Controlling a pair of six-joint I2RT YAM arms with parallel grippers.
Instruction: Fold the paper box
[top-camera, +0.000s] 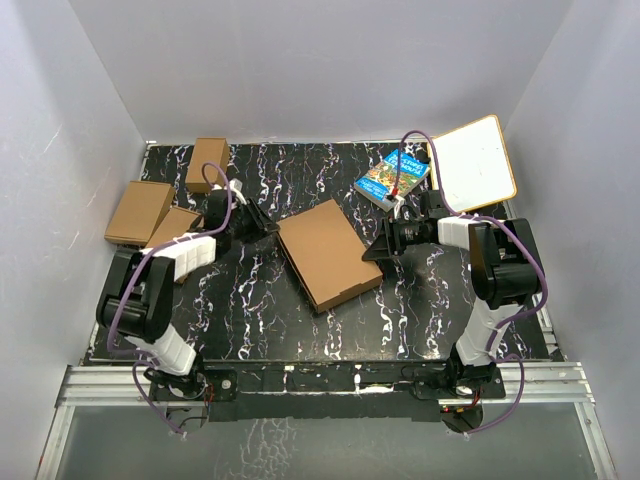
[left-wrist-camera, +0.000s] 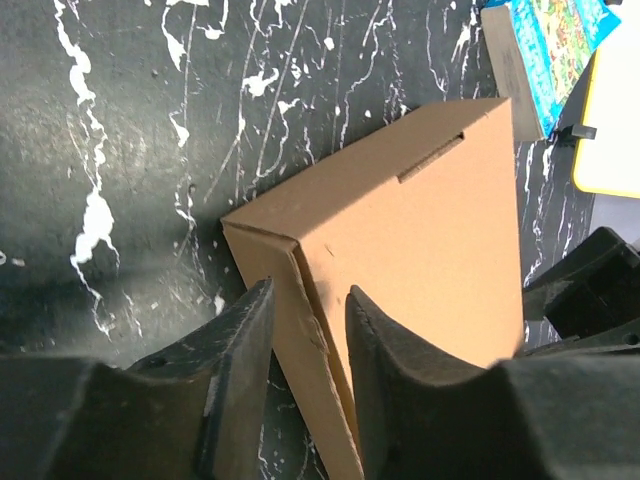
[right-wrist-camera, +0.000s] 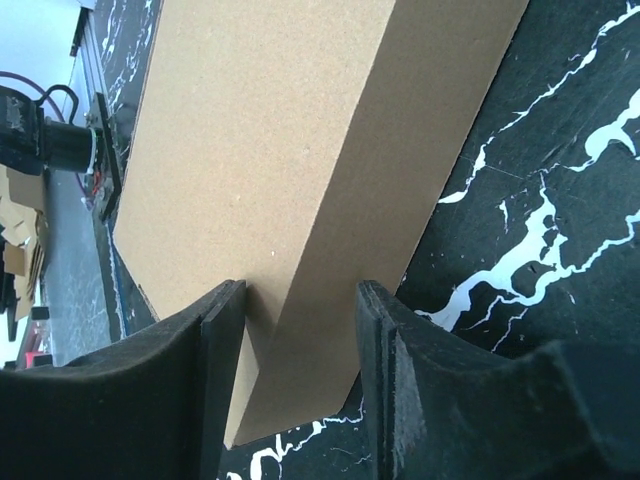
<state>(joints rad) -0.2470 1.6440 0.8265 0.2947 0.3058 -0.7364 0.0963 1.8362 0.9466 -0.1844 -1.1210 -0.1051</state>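
Observation:
I should grab the box's side (top-camera: 281, 235) (left-wrist-camera: 314, 322) next with my left gripper and leave the opposite side of the box free. Then the paper box can be turned and set down folded.
The paper box (top-camera: 328, 253) lies folded up and closed in the middle of the black marbled table (top-camera: 250, 310), turned at an angle. My left gripper (top-camera: 268, 228) is at its left corner. In the left wrist view its jaws (left-wrist-camera: 308, 295) stand narrow, astride the side wall of the box (left-wrist-camera: 420, 230), with cardboard filling the gap. My right gripper (top-camera: 375, 250) is at the opposite right corner. There its jaws (right-wrist-camera: 300, 290) stand half apart round the box (right-wrist-camera: 270, 130), one finger on the lid and the other at the base of the wall.
Three smaller brown boxes (top-camera: 138, 210) (top-camera: 207, 160) (top-camera: 175, 228) sit at the table's left back. A blue book (top-camera: 393, 177) lies behind the right gripper, with a white board (top-camera: 474, 163) leaning at the right back corner. Grey walls close off three sides.

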